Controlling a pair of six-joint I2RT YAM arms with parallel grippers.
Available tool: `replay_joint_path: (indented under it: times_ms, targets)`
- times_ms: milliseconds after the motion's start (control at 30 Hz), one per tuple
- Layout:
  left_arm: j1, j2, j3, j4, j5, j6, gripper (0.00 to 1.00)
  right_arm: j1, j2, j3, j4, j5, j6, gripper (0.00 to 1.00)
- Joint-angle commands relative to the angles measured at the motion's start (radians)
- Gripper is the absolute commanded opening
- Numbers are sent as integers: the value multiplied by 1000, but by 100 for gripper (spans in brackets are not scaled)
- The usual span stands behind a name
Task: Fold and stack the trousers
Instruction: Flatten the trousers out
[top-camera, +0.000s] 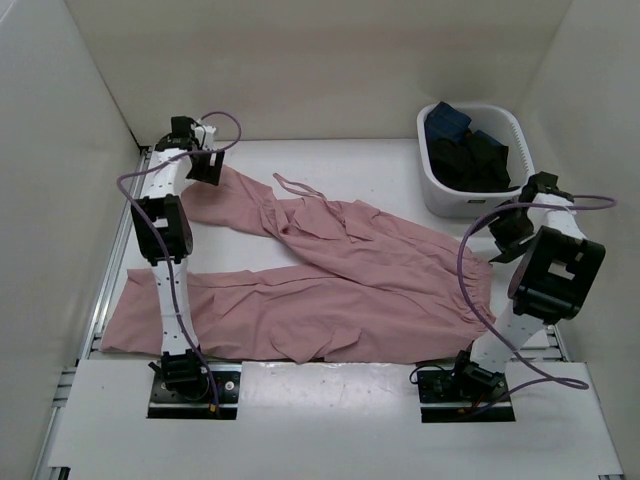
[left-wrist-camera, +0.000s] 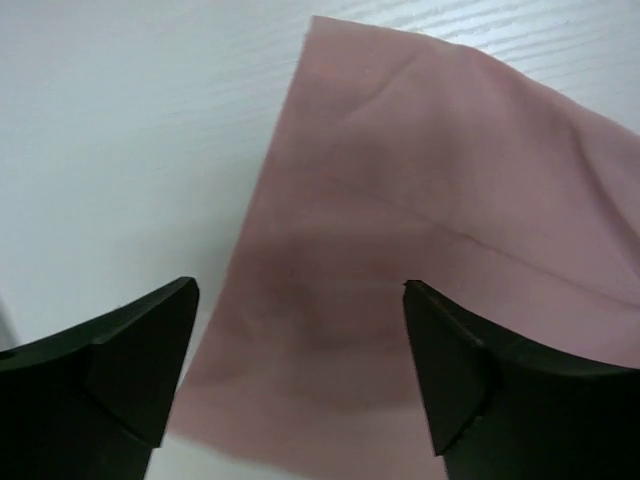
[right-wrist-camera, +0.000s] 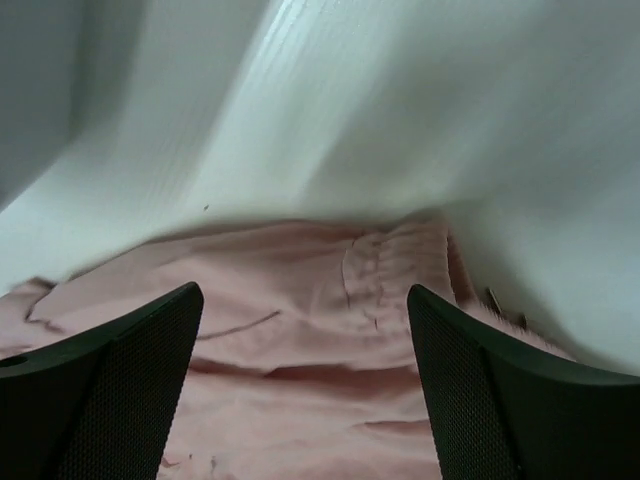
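My right gripper takes hold of the trousers' waistband at its far corner (top-camera: 482, 264) (right-wrist-camera: 398, 262) next, to fold the far leg over the near leg.
The dusty-pink trousers (top-camera: 330, 280) lie spread across the table, one leg running to the far left and one to the near left edge. Their gathered waistband lies at the right. My left gripper (top-camera: 205, 165) is open just above the far leg's end (left-wrist-camera: 400, 250), and nothing is between its fingers. My right gripper (top-camera: 505, 232) is open above the waistband (right-wrist-camera: 400, 265), which lies beside the white basket. It holds nothing.
A white basket (top-camera: 437, 186) with dark black and blue clothes (top-camera: 470, 150) stands at the back right. White walls enclose the table on three sides. A drawstring (top-camera: 295, 187) trails from the trousers toward the back.
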Motion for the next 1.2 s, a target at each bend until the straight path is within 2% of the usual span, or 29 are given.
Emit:
replay_joint_path:
  times_ms: [0, 100, 233, 367, 500, 533, 600, 767, 967, 1167]
  targets:
    - [-7, -55, 7, 156, 60, -81, 99, 11, 49, 45, 23, -8, -27, 88]
    - [-7, 32, 76, 180, 75, -99, 100, 11, 100, 65, 46, 2, -27, 88]
    - [-17, 109, 54, 190, 32, -79, 100, 11, 153, 86, 46, 25, -27, 89]
    - [-17, 132, 14, 190, 43, -39, 100, 11, 204, 111, -32, 25, -27, 89]
    - [-17, 132, -42, 178, 93, -7, 65, 11, 155, 111, -121, 127, -27, 89]
    - [-17, 123, -51, 169, 94, -7, 37, 20, 141, 121, -135, 155, -41, 89]
    - [-17, 123, -63, 169, 94, 4, 14, 20, 97, 134, -170, 155, -53, 89]
    - [-17, 25, -106, 158, 83, 36, 14, 59, 33, 146, -278, 192, -62, 89]
    - [-17, -254, -226, 158, 83, 102, 14, 85, 15, 39, -215, 172, -9, 91]
    - [-17, -555, -598, 126, 5, 183, 14, 85, 204, 46, -68, 121, 36, 88]
